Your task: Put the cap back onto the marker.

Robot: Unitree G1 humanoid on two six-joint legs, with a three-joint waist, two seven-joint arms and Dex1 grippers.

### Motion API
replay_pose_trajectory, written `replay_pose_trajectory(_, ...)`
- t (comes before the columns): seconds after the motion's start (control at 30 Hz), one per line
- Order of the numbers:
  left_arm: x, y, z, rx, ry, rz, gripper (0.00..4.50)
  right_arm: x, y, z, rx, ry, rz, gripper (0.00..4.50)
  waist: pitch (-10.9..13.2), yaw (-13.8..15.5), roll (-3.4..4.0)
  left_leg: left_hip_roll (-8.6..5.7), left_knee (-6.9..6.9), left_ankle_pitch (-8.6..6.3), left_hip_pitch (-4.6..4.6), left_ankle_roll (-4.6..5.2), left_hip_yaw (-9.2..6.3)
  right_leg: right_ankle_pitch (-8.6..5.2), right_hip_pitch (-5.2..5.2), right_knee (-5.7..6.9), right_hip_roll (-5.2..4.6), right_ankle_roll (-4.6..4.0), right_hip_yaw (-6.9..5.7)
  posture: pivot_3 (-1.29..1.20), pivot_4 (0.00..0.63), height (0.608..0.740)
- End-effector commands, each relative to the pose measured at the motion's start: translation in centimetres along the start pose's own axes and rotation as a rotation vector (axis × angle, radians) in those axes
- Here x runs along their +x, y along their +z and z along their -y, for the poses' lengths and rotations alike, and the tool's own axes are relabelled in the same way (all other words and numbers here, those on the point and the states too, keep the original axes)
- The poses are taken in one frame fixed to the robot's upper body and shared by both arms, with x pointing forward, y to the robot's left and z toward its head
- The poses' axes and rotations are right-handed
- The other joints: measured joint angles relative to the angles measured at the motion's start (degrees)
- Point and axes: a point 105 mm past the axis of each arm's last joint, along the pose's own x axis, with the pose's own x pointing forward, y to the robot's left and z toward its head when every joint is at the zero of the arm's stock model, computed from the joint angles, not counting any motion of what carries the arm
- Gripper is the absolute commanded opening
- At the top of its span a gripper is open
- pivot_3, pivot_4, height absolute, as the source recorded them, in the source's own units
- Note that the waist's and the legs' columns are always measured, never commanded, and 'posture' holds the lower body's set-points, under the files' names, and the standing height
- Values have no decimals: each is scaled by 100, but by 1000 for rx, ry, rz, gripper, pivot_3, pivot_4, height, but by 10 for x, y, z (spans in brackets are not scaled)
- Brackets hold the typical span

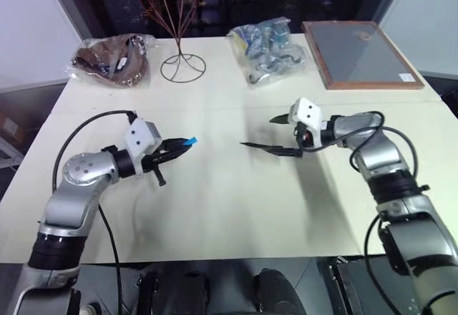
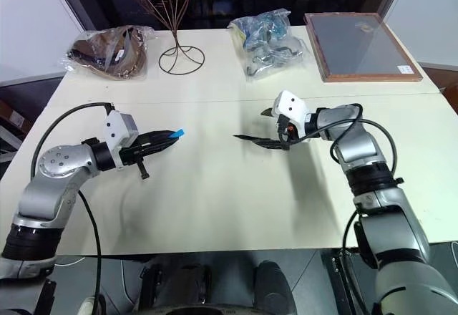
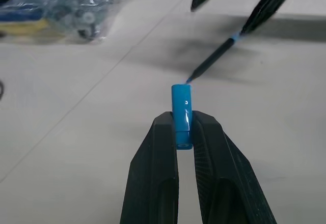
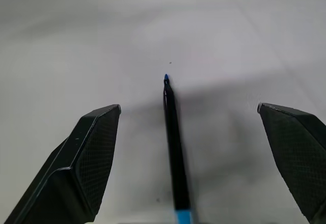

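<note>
My right gripper should grab the marker next by its black body (image 4: 180, 195) beside the light-blue band, because the marker's blue ink tip (image 4: 166, 77) is bare.
My left gripper (image 1: 179, 145) is shut on the small bright blue cap (image 3: 181, 113), which sticks out past its fingertips above the left half of the table. The cap's free end points toward the marker (image 1: 261, 147), a thin black stick whose pointed tip faces the cap across a short gap. A light-blue band (image 3: 235, 36) marks the marker's far end. My right gripper (image 1: 285, 137) is open wide at that far end. In the right wrist view the marker (image 4: 173, 132) runs between the two spread fingers, and neither finger touches it.
At the back of the cream table (image 1: 229, 207) stand a brown wire stand (image 1: 179, 64), a plastic bag of brown items (image 1: 114, 59), a clear bag of blue and dark items (image 1: 268, 46) and a wood-framed grey board (image 1: 361, 54).
</note>
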Motion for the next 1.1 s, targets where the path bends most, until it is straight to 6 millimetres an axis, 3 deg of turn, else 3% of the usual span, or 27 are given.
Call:
replay_pose_trajectory(0.03, -5, 14, -1, 30, 45, 36, 58, -2, -2, 9, -18, 0, -10, 4500, 0, 6, 0, 0, 0, 0, -1, 0, -1, 0, -1, 0, -1, 0, 0, 0, 150, 740)
replay_pose_trajectory(0.3, -18, 11, 3, 21, 114, 15, 58, 2, -29, 4, -6, 61, -101, 4500, 0, -46, 1, 2, 0, 0, 2, 0, 2, 0, -3, 0, -2, 0, 0, 0, 150, 740)
replay_pose_trajectory(0.7, -15, 9, 5, 25, 116, 12, 58, 6, -35, 0, 0, 60, -96, 4500, 0, -42, 1, 3, 0, 0, 4, 0, 1, 0, -1, 0, -2, 0, 1, 0, 150, 740)
replay_pose_trajectory(0.8, -14, 9, 4, 28, 110, 11, 0, 3, -37, 0, 0, 59, -99, 3581, 0, -38, 1, 3, 0, 0, 4, -1, 1, 0, -1, 0, -3, 0, 0, 0, 150, 740)
replay_pose_trajectory(1.03, -15, 8, 2, 32, 101, 8, 0, 0, -40, 0, 1, 55, -104, 24, 0, -36, 1, 2, 0, 0, 4, -1, 1, 0, 2, 0, -3, 0, 0, 0, 150, 740)
replay_pose_trajectory(1.1, -15, 8, 1, 34, 97, 6, 0, 0, -41, -1, 0, 55, -105, 24, 0, -32, 1, 2, 0, 0, 4, -1, 1, 0, 2, 0, -3, 0, 0, 0, 150, 740)
